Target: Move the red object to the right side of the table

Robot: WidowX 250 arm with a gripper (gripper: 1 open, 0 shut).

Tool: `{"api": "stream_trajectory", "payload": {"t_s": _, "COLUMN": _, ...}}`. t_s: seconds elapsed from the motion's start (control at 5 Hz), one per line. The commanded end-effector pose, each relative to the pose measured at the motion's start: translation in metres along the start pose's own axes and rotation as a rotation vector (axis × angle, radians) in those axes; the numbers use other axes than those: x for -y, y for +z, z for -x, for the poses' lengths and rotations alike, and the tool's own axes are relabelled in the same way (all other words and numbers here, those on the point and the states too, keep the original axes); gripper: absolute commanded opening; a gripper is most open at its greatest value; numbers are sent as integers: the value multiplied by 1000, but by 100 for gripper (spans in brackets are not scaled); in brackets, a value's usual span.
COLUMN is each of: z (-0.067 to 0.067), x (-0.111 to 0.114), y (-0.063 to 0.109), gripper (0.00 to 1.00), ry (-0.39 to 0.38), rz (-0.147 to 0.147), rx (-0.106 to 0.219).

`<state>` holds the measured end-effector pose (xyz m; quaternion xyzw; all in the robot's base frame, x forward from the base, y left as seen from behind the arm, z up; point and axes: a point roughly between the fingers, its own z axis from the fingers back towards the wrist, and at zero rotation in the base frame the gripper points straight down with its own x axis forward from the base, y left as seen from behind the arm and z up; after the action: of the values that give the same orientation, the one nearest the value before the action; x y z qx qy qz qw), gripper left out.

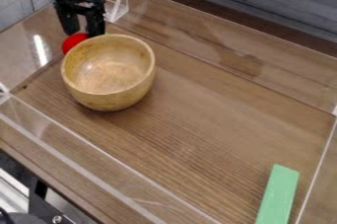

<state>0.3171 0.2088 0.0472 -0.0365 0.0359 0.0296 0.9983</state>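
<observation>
The red object has to go over to the green block's side of the table, so my gripper should grab it by its green top (75, 38) next.
The red object (74, 42) is a small rounded thing with a green top, lying on the table (211, 110) at the far left, just behind the rim of the wooden bowl (108, 70). My gripper (79, 23) points straight down right above it, black fingers spread open on either side of the red object's top. Nothing is gripped. The fingers and the bowl's rim hide part of the red object.
The wooden bowl stands touching or nearly touching the red object on its near right side. Low clear acrylic walls (39, 119) edge the tabletop. A flat light green block (279, 208) lies at the front right corner.
</observation>
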Motion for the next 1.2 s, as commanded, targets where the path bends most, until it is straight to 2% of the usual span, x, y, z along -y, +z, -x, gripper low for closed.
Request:
{"api": "stream_trajectory", "payload": {"t_s": 0.0, "z": -9, "x": -3, "y": 25, "gripper": 100, "ry": 40, "rz": -45, "rx": 73}}
{"api": "stream_trajectory", "payload": {"t_s": 0.4, "z": -19, "x": -2, "y": -1, "gripper": 100, "ry": -1, "rz": -61, "rx": 79}}
{"api": "stream_trajectory", "payload": {"t_s": 0.8, "z": -20, "x": -5, "y": 1, "gripper": 100, "ry": 132, "rz": -43, "rx": 90}}
{"api": "stream_trajectory", "payload": {"t_s": 1.0, "z": -18, "x": -2, "y": 2, "gripper": 0, "ry": 149, "rz": -42, "rx": 89}}
